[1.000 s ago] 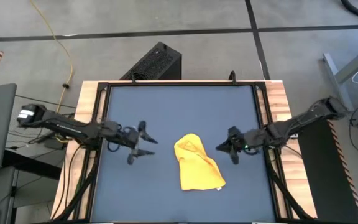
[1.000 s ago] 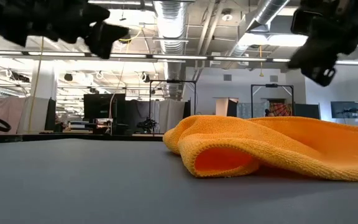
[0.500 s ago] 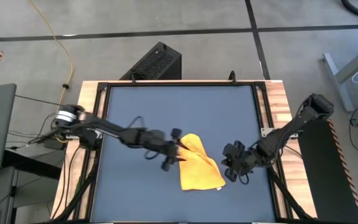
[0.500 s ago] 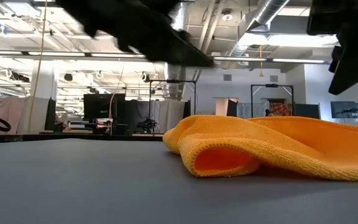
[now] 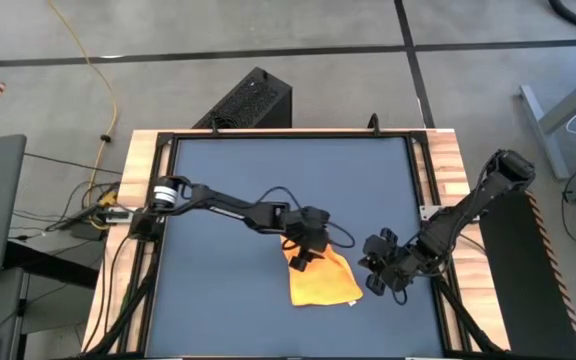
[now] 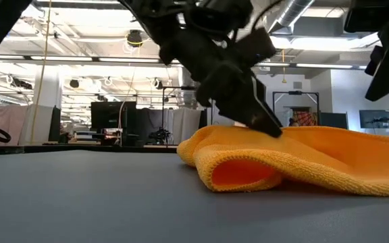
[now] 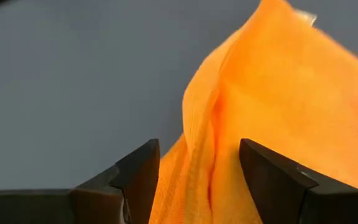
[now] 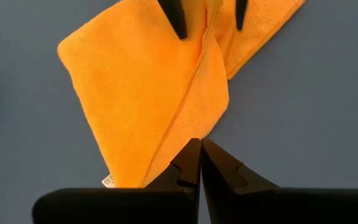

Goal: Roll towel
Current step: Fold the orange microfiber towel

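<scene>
I should grab the orange towel by its raised fold (image 7: 204, 143) next with my left gripper. Then I can lift and straighten the towel for rolling.
The orange towel (image 5: 328, 282) lies crumpled flat on the dark blue table (image 5: 228, 180), right of centre, with a raised fold (image 7: 204, 143) along its far-left end. Its white tag (image 8: 107, 180) is at the near corner. My left gripper (image 5: 303, 250) is open and slants down over that far end, one finger on each side of the fold (image 8: 207, 28). My right gripper (image 5: 375, 270) is shut and hovers over the table just right of the towel's right edge. My left gripper has its open fingers (image 7: 138, 174) on either side of the towel's raised fold at the far-left end, coming slanting down from the table's left. A fingertip (image 6: 270, 125) reaches the cloth's upper surface in the low view; I cannot tell whether it touches.
A black box (image 5: 250, 100) stands on the floor beyond the table's far edge. Wooden rails (image 5: 446, 170) frame the table's sides. There is bare tabletop to the left of and beyond the towel.
My left gripper has swept from the table's left side toward the right and down onto the towel's far end, staying open and rolling a little. My right gripper has moved toward the near edge and turned, still shut. The towel has kept its shape and place.
</scene>
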{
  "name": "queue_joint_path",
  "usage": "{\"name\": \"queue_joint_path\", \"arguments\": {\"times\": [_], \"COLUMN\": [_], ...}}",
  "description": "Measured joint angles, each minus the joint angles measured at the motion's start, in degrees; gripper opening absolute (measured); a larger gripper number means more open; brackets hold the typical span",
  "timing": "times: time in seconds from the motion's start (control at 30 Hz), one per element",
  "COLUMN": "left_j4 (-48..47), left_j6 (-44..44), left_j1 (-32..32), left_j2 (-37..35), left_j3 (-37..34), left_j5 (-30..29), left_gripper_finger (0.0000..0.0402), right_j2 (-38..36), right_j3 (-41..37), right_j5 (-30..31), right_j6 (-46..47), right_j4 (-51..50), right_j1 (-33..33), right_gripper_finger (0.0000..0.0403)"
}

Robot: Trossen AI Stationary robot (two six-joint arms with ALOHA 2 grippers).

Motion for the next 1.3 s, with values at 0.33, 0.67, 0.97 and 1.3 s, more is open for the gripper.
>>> {"name": "queue_joint_path", "arguments": {"times": [0.33,0.67,0.97,1.3], "left_j4": [-1.90,-1.89,-1.94,-2.40], "left_j6": [0.04,-0.79,-0.61,-0.47], "left_j1": [0.23,0.29,0.92,1.67], "left_j2": [0.83,0.47,0.47,0.47], "left_j3": [1.36,1.36,1.36,1.31], "left_j5": [1.19,1.96,2.18,2.08], "left_gripper_finger": [0.0092,0.0012,0.0071,0.0006], "right_j2": [0.02,0.02,1.09,9.62], "right_j3": [0.00,0.00,0.00,0.00], "right_j5": [-3.42,-3.65,-3.63,-5.04], "right_j6": [0.33,0.44,0.42,-5.42], "right_j4": [1.11,1.18,2.96,7.08], "right_j1": [-0.04,-0.05,-1.00,-2.39], "right_gripper_finger": [0.0040,0.0067,0.0136,0.0211]}}
